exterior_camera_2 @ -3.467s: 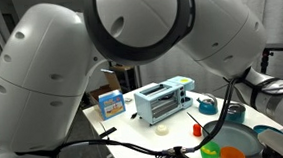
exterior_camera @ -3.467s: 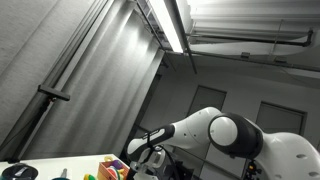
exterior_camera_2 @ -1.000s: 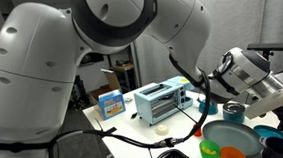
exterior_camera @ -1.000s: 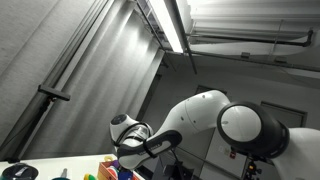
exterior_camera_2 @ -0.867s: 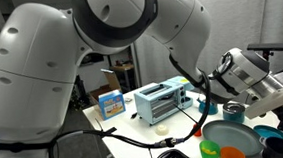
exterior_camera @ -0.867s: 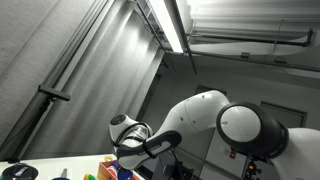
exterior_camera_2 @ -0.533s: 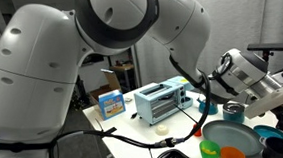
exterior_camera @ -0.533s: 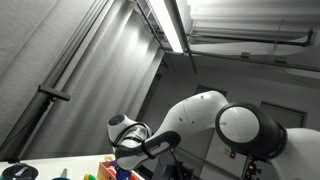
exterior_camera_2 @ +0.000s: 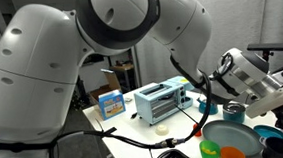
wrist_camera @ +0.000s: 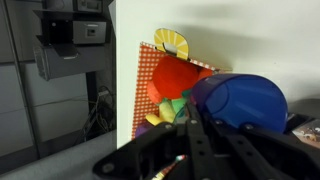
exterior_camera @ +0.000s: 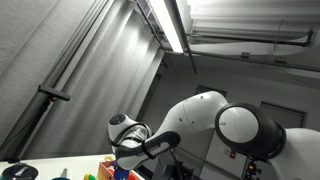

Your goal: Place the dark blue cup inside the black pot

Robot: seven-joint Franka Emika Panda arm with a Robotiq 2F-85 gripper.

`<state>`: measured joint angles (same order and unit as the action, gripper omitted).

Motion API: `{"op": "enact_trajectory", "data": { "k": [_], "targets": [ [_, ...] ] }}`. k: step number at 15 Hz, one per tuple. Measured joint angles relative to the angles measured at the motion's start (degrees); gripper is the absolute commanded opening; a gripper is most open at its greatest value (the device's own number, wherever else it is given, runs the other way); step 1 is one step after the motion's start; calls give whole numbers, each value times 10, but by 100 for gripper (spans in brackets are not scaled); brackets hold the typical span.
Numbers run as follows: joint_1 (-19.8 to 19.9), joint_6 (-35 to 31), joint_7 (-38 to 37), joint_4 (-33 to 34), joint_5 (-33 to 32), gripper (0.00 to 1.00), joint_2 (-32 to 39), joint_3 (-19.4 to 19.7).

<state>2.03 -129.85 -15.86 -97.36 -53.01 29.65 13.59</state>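
The dark blue cup (wrist_camera: 245, 100) is above the red-checked box and would fall among the toys if I opened now. My gripper needs to keep holding the cup and move about 6 cm to the left and about 6 cm down first, then let go of it.
In the wrist view the dark blue cup (wrist_camera: 245, 100) fills the right centre, close to the camera and above the table. My gripper (wrist_camera: 200, 118) is shut on it, with one black finger over the cup's rim and one on its outside. In an exterior view the arm's wrist (exterior_camera_2: 243, 70) hangs raised above the right end of the table; the cup is partly hidden there. A dark round vessel (exterior_camera: 20, 172) at the bottom left edge of an exterior view may be the black pot; I cannot tell.
A red-checked box (wrist_camera: 150, 55) with red, yellow and green toys lies below the cup. On the white table stand a light blue toaster oven (exterior_camera_2: 163, 100), a blue box (exterior_camera_2: 110, 103), a teal cup (exterior_camera_2: 208, 105), a blue-grey plate (exterior_camera_2: 226, 138) and a small red cup (exterior_camera_2: 197, 131).
Since 3.5 s ago the arm has swung and risen above the table. Over the last second it has hardly moved.
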Motion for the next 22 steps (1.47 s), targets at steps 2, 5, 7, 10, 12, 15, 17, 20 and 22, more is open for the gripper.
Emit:
{"op": "enact_trajectory", "data": {
  "k": [2,5,7,10,12,15,17,20,22],
  "targets": [
    [2,-10,9,0,0,1,1,-1],
    [11,-31,21,0,2,1,4,-8],
    [20,-50,28,0,11,1,6,-15],
    [34,-83,42,0,45,1,13,-27],
    [39,-99,55,0,68,1,16,-30],
    [43,-116,77,0,95,1,19,-31],
    [43,-122,90,0,109,1,19,-31],
    [43,-125,112,0,134,1,20,-31],
    [43,-126,130,0,158,1,20,-32]
  ]
}}
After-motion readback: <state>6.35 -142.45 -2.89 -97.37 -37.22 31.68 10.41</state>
